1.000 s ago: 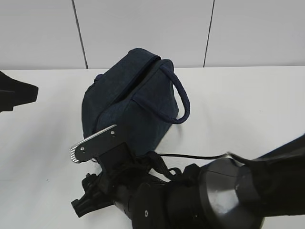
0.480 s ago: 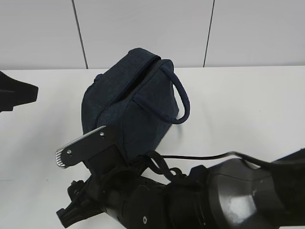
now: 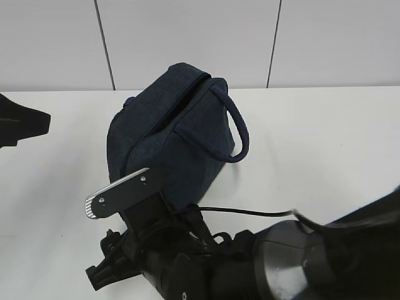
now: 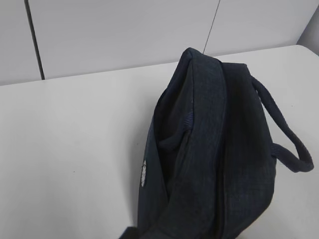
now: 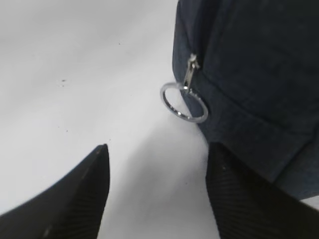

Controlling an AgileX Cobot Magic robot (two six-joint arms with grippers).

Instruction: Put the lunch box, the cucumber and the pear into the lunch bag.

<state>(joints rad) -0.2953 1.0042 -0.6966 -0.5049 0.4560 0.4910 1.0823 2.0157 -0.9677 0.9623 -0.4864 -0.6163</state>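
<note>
I will close the packed lunch bag point(image 5: 259, 74), so I will next grab the zipper by its silver pull ring point(image 5: 184, 102) with my right gripper.
The dark navy lunch bag point(image 3: 175, 134) stands on the white table, one rope handle point(image 3: 234, 128) looping off its right side. It also stands right of centre in the left wrist view point(image 4: 219, 149), with bare table to its left. My right gripper point(image 3: 92, 242) is open and empty at the bag's near end. In the right wrist view its two black fingers point(image 5: 79, 194) stand wide apart around bare table, and the zipper's silver pull ring point(image 5: 183, 102) hangs just ahead of them on the bag's corner. Only a black part of my left arm point(image 3: 22, 122) shows at the far left; its jaws are not visible. The lunch box, cucumber and pear are out of view.
The white table point(image 3: 325, 137) runs back to a pale panelled wall point(image 3: 187, 37). My right arm's bulky black body point(image 3: 281, 262) and a black cable point(image 3: 250, 209) fill the foreground below the bag.
My right gripper slid left along the bag's near end, then came back a little to the right. The bag and the left arm have not moved.
</note>
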